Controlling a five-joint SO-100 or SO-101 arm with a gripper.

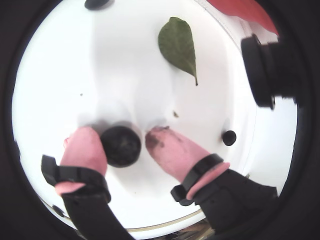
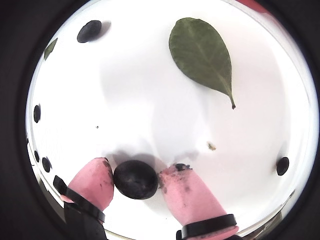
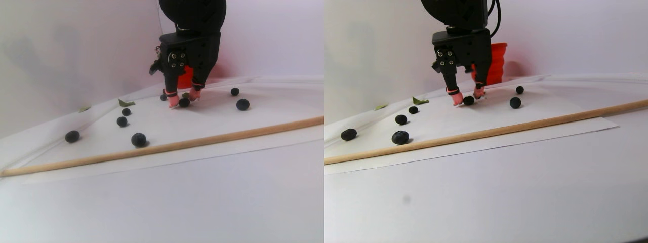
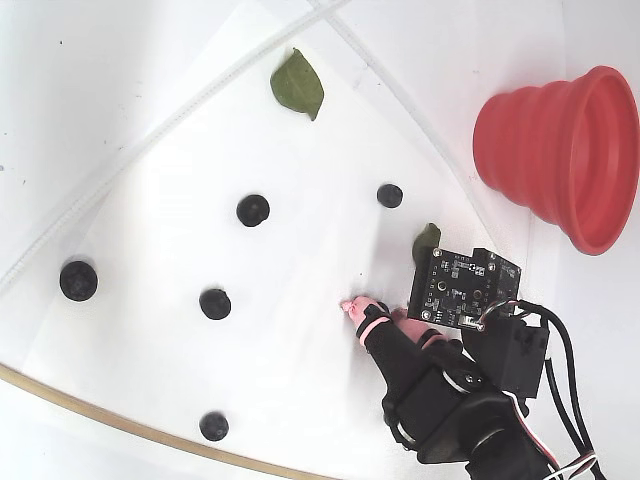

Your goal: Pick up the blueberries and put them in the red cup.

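The robot's gripper needs to grab the blueberry by its round sides next, so that it can drop the blueberry into the red cup (image 1: 246,11).
One blueberry (image 1: 121,146) (image 2: 135,179) lies on the white sheet between my pink fingertips. My gripper (image 1: 121,134) (image 2: 137,167) is down at the sheet and open. The left finger (image 1: 85,150) touches the berry, while in a wrist view a thin gap shows at the right finger (image 1: 170,147). The stereo pair view shows the same berry (image 3: 184,102) under the gripper (image 3: 183,97). Several more blueberries (image 4: 253,210) (image 4: 215,303) lie scattered on the sheet. The red cup (image 4: 560,150) (image 3: 493,61) stands upright at the back right, beyond the sheet.
A green leaf (image 1: 177,45) (image 2: 200,52) lies just ahead of the fingers, and another leaf (image 4: 297,85) is at the sheet's far corner. A wooden dowel (image 3: 202,139) (image 4: 100,415) runs along the sheet's near edge. The camera board (image 4: 463,288) sticks out beside the gripper.
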